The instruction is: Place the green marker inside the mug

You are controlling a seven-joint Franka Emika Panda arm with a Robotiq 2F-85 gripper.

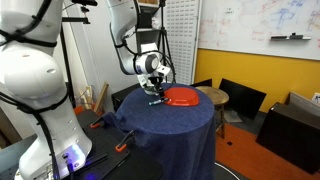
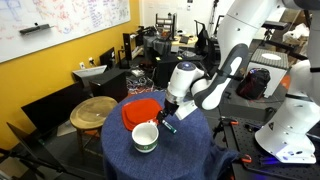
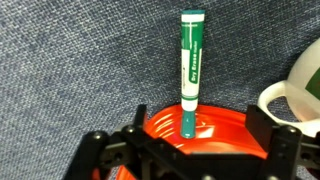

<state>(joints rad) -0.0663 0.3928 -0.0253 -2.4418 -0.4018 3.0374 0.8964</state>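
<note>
My fingertips are above the marker [image 2: 168, 125], so closing now would miss the marker. My gripper lowers first, then closes on the marker.
The green marker [image 3: 191, 70] has a green-and-white body and a dark green cap. In the wrist view it lies on the blue cloth with its cap end over the edge of the red dish [image 3: 225, 128]. The gripper [image 3: 198, 135] is open, its two fingers standing well apart on either side of that cap end without touching it. In both exterior views the gripper [image 2: 172, 106] [image 1: 155, 90] hangs low over the marker [image 2: 168, 125] [image 1: 156, 101]. The whitish mug [image 2: 145, 137] stands upright just beside the marker. Its handle shows at the right edge of the wrist view [image 3: 300, 85].
The round table [image 2: 185, 150] is covered with blue cloth. The red dish [image 2: 138, 108] [image 1: 182, 96] sits on it beside the mug. A round wooden stool [image 2: 92, 110] stands by the table.
</note>
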